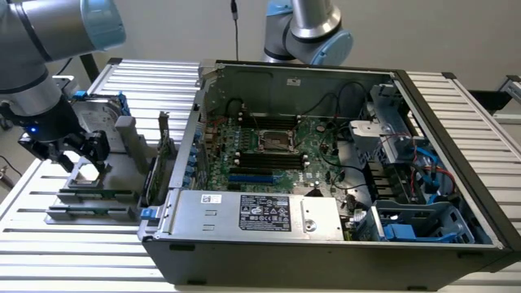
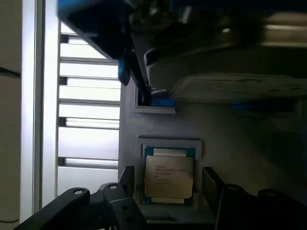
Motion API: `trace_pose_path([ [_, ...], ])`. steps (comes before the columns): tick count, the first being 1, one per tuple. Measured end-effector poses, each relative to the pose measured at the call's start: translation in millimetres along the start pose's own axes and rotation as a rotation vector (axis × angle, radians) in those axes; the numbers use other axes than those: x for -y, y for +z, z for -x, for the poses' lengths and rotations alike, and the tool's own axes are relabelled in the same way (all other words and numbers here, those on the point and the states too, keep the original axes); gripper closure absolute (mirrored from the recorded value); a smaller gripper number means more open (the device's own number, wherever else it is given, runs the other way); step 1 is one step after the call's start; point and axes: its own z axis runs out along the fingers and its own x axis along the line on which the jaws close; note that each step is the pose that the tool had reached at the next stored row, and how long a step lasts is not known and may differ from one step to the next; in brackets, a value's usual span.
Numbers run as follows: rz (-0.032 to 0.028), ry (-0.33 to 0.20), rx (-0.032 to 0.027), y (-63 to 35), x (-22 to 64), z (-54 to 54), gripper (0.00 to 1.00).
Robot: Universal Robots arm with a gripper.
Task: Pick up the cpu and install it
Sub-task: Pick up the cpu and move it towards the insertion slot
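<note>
The holder's raised edges wrap the cpu's ends, so the gripper should next grab the cpu by its open side edges between them to install it.
The cpu (image 1: 85,176), a small square chip with a silver top, lies flat in a recess of the grey holder (image 1: 122,160) on the exterior view's left, outside the computer case. In the wrist view the cpu (image 2: 169,176) shows its printed silver lid and a pale green edge. My gripper (image 1: 83,163) hangs just above it and is open. One black finger (image 2: 125,178) stands on each side of the chip without touching it, so my gripper (image 2: 168,174) straddles it. The empty socket (image 1: 277,141) sits in the middle of the motherboard inside the open case (image 1: 456,152).
A silver hard drive with blue rails (image 1: 97,116) stands in the holder just behind the cpu. Two dark memory sticks (image 1: 94,196) lie in front of it. A second arm's base (image 1: 305,30) rises behind the case. The power supply (image 1: 252,213) fills the case's front.
</note>
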Motion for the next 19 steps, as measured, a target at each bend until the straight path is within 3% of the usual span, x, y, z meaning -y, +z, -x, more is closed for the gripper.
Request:
trace_pose_path([
  [6,-0.0001,0.031,-0.0073,7.8,0.3,0.3,0.33],
  [12,0.0000,0.042,-0.0200,10.4,0.5,4.6,0.33],
  [19,-0.0006,0.042,-0.0241,10.9,0.6,6.0,0.33],
])
